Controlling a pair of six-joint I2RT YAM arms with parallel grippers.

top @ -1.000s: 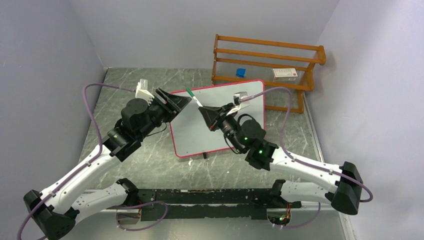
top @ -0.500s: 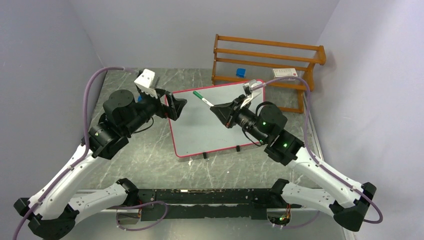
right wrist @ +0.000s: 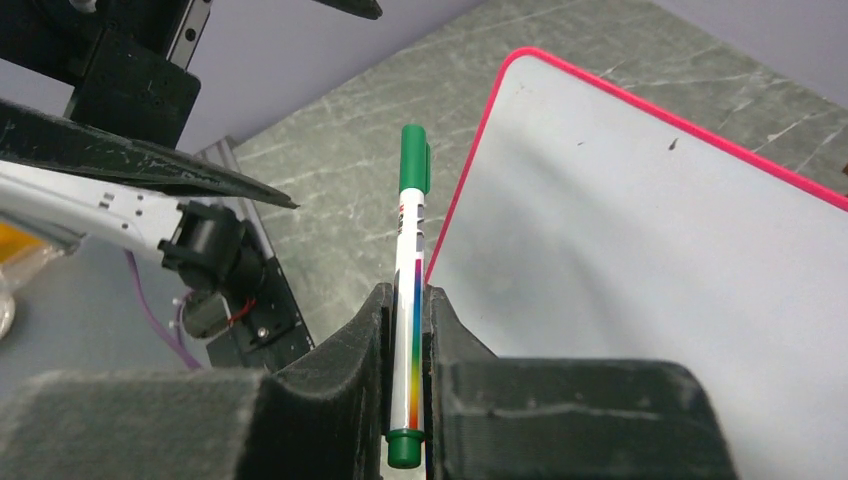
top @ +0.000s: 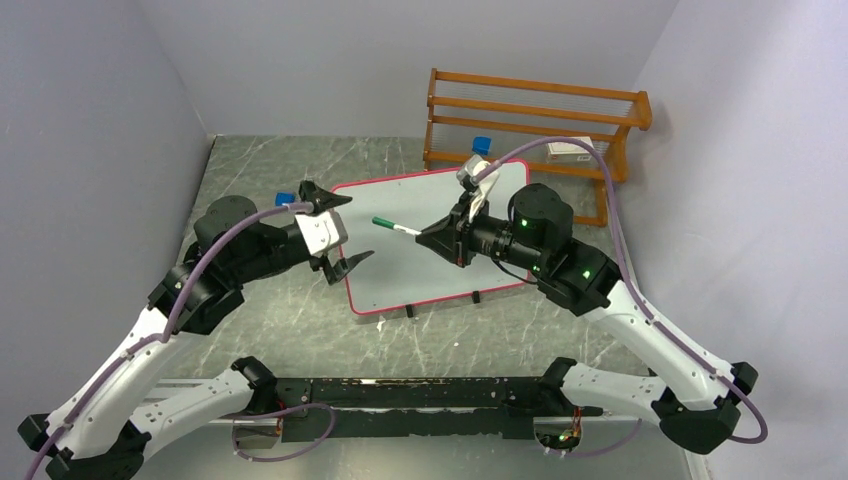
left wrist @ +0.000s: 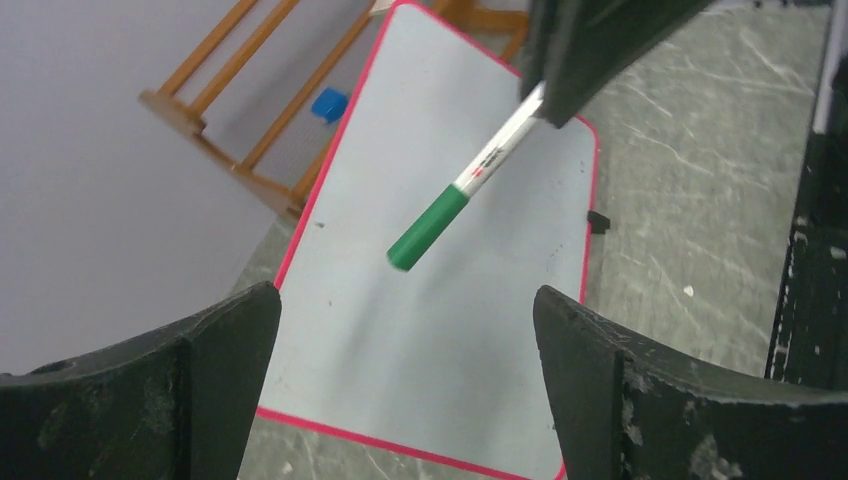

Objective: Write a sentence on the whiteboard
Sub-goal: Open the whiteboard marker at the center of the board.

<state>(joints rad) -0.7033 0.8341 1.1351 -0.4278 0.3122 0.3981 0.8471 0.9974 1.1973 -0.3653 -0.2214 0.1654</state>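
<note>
The marker's white body should stay held in my right gripper. My left gripper should grab only the marker's green cap (top: 383, 222) (left wrist: 428, 227) to uncap the marker for writing.
The whiteboard (top: 400, 275), white with a pink-red rim, lies on the table between the arms; it also shows in the left wrist view (left wrist: 440, 350) and the right wrist view (right wrist: 650, 260). Its face looks blank, and no sentence shows on it. My right gripper (top: 432, 236) (right wrist: 405, 295) is shut on a white marker (top: 395, 227) (right wrist: 410, 250) with a rainbow stripe and a green cap. The capped end points left, above the board's left part. My left gripper (top: 360, 226) (left wrist: 405, 300) stands wide open and empty at the board's left edge, facing the marker (left wrist: 460, 195) with a gap.
A wooden rack (top: 530, 120) stands at the back right, with a small blue thing (top: 481, 144) and a white-and-red box (top: 570, 148) in it. Another small blue thing (top: 285, 198) lies behind my left gripper. Walls close in on the left, back and right.
My left gripper has opened wide and drawn back left from the marker's capped end. The right gripper has kept the marker, swung right and turned it level.
</note>
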